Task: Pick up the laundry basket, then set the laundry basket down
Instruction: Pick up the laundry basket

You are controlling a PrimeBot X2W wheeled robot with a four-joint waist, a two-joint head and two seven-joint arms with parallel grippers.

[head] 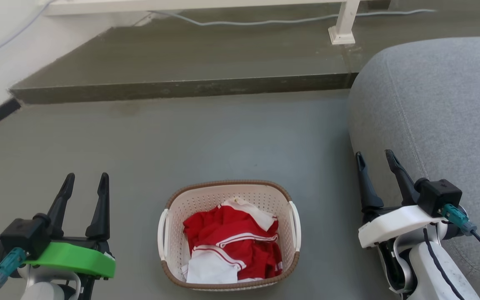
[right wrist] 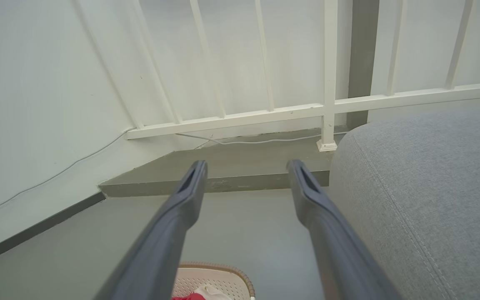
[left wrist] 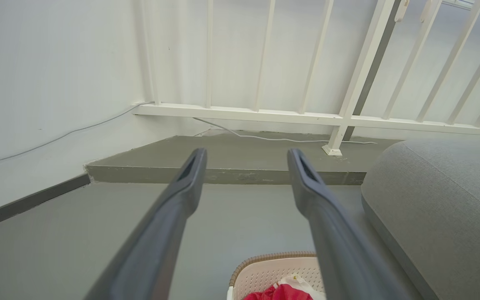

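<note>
I should hold the laundry basket (head: 206,200) by its slim wall-side handle (head: 162,234) next with my left gripper, because the laundry basket's body is wider than my open fingers.
The laundry basket (head: 206,200) stands on the grey floor in the lower middle of the head view, cream-white with perforated walls, a brown rim and white side handles, holding red and white clothes. Its far rim also shows low in the left wrist view as the laundry basket (left wrist: 265,271) and in the right wrist view as the laundry basket (right wrist: 219,281). My left gripper (head: 86,183) hangs open to the basket's left, apart from it. My right gripper (head: 375,160) hangs open to its right, also apart. Nothing is between either pair of fingers (left wrist: 181,196) (right wrist: 186,196).
A grey cushioned seat (head: 440,116) lies close beside my right gripper. A low concrete step (head: 181,89) crosses the floor ahead, with a white railing post (head: 342,25) and a cable on it. A white wall with dark skirting runs along the left.
</note>
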